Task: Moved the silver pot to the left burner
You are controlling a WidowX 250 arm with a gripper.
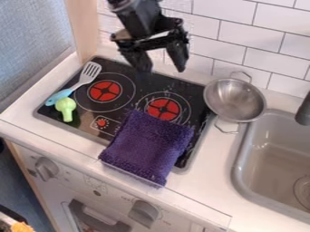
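I should next use my gripper to grab the silver pot [235, 100] by its rim, so that I can set it on the left burner.
The gripper [162, 68] hangs over the back of the stove, its two fingers spread apart with nothing between them. The silver pot [235, 100], a round metal bowl with two wire handles, rests on the counter between the stove and the sink, to the right of and lower in the view than the gripper. On the black stove top [130, 68] the left burner [104, 91] is a red disc inside white rings, and nothing covers it. The right burner [162, 108] has a purple cloth at its lower edge.
The purple cloth [148, 145] lies across the stove's front right. A blue-handled spatula [75, 84] and a green toy [66, 108] lie at the stove's left side. The grey sink [272, 149] with its faucet [304, 111] is at right, and a tiled wall [242, 36] stands behind.
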